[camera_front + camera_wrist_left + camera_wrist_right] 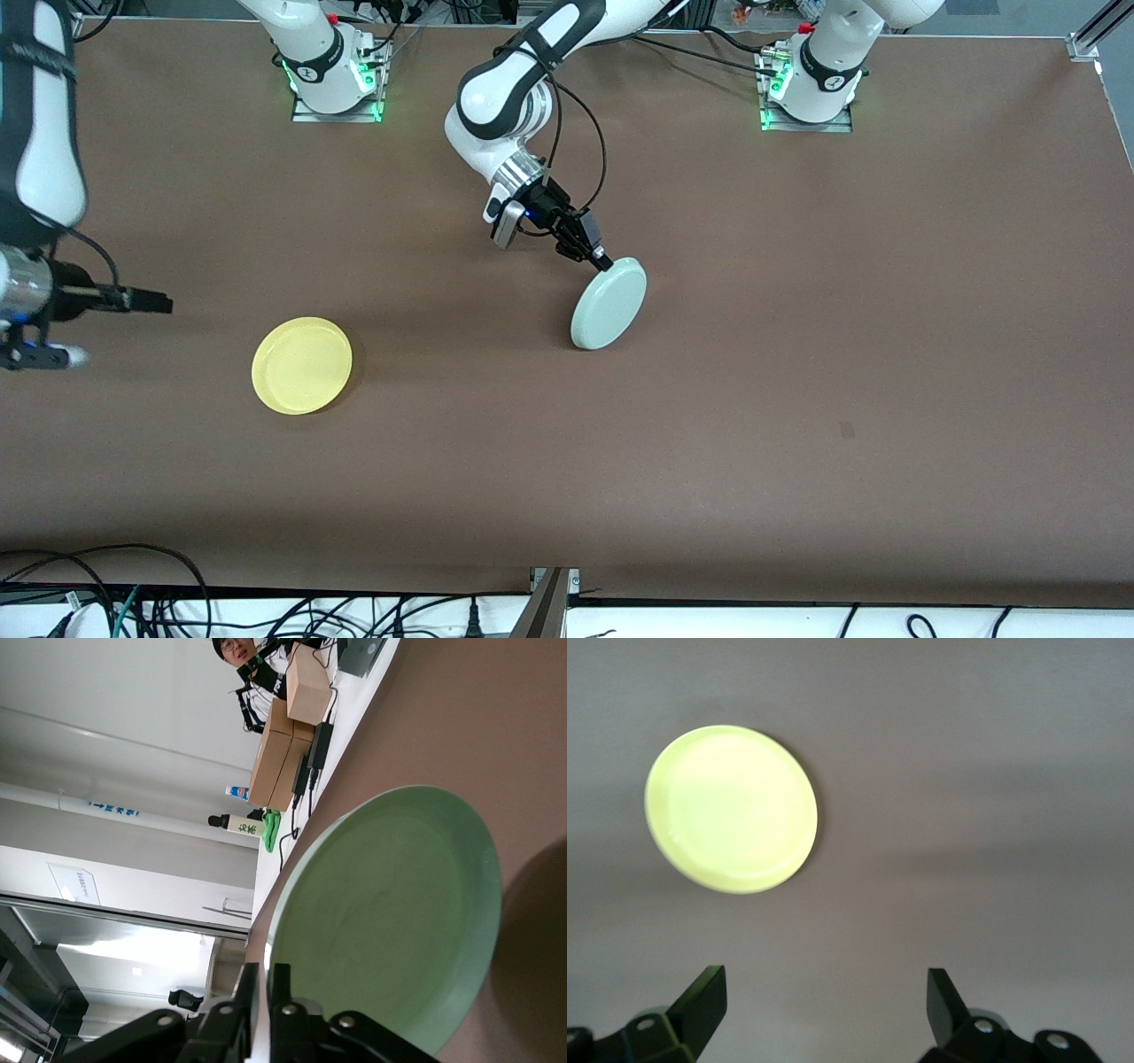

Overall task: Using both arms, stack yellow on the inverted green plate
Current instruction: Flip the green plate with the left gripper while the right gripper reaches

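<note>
Next, my right gripper grabs the yellow plate by its rim (259, 355) to stack it on the inverted green plate (609, 304).
The pale green plate (609, 303) is held tilted near the table's middle, its lower edge at or near the brown table. My left gripper (602, 260) is shut on its upper rim. In the left wrist view the fingers (249, 985) pinch the rim of the green plate (390, 921). The yellow plate (302, 365) lies flat, rim up, toward the right arm's end and nearer the front camera. My right gripper (155, 302) is open and empty above the table beside the yellow plate. The right wrist view shows its gripper (824, 992) spread wide and the yellow plate (731, 808) apart from it.
The two arm bases (335, 75) (811, 84) stand at the table's edge farthest from the front camera. Cables (159, 602) hang along the edge nearest the camera. A small dark mark (846, 430) is on the table toward the left arm's end.
</note>
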You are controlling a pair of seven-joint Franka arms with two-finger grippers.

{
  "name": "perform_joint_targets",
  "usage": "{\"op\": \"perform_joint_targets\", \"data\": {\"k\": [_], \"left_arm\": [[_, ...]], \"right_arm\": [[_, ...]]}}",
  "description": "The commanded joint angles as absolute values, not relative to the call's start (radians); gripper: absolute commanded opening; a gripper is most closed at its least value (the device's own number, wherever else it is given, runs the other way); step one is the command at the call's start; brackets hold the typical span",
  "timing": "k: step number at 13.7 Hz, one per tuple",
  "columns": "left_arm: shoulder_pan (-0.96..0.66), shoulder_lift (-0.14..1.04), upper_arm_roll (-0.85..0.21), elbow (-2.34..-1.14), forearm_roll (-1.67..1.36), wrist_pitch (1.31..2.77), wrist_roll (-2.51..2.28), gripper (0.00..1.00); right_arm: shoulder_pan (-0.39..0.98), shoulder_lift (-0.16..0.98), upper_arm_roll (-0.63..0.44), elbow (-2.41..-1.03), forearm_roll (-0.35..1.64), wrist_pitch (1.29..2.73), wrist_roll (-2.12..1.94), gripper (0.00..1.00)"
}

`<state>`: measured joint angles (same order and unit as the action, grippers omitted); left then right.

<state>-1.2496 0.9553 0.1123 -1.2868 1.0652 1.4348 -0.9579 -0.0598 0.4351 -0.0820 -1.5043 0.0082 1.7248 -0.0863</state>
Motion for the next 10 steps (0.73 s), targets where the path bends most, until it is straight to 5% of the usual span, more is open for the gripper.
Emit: {"op": "perform_joint_targets", "data": {"k": [1,10], "left_arm": [[-1.325,0.992,0.117,-1.247,1.080,1.393,-0.959,1.00],[-1.343,0.980,0.120,-1.149,0.837,1.474,-1.092,1.00]], "right_arm": [[-0.060,0.511,-0.074,-1.497,0.014,1.767,-0.084,1.00],[-0.060,0.597,-0.069,-1.727,0.087,2.103,-0.097,1.00]]}}
